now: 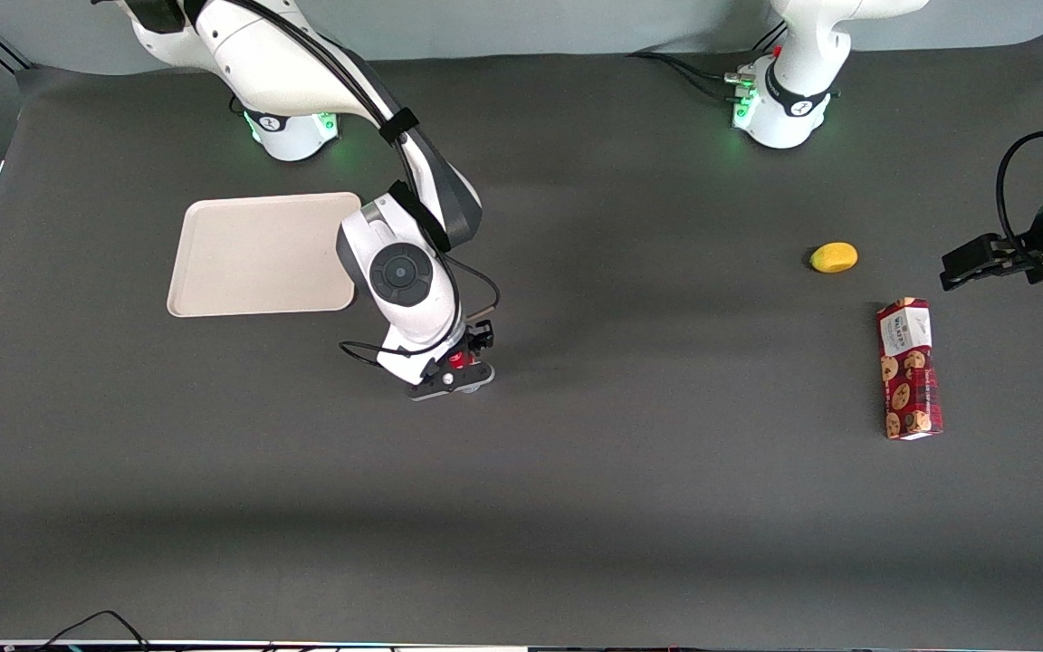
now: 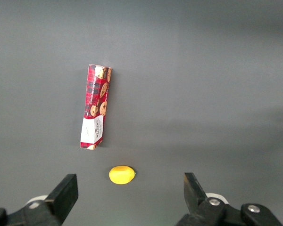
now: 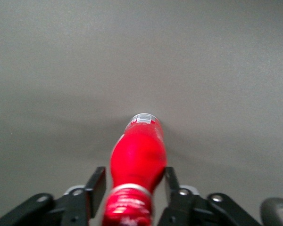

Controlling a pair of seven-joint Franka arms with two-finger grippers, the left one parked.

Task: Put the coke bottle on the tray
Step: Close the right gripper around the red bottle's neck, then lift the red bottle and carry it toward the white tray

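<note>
I need to place the coke bottle on the tray, so I should grab it by its capped neck [image 3: 128, 203] with my right gripper next.
The coke bottle [image 3: 139, 155], slim and red with a red cap and a silvery base, stands on the dark table. In the front view only a small red bit of the coke bottle [image 1: 458, 359] shows under the wrist. My right gripper [image 3: 134, 181] is down low over it, one finger on each side of the neck. It is open: a narrow gap shows at one finger, and the other finger sits right against the bottle. The beige tray [image 1: 259, 254] lies flat and bare beside the arm, farther from the front camera than the gripper [image 1: 460, 369].
A red cookie box [image 1: 909, 369] lies flat toward the parked arm's end of the table. A small yellow fruit [image 1: 834, 257] sits a little farther from the front camera than the box. Both also appear in the left wrist view, cookie box [image 2: 96, 107] and fruit [image 2: 121, 174].
</note>
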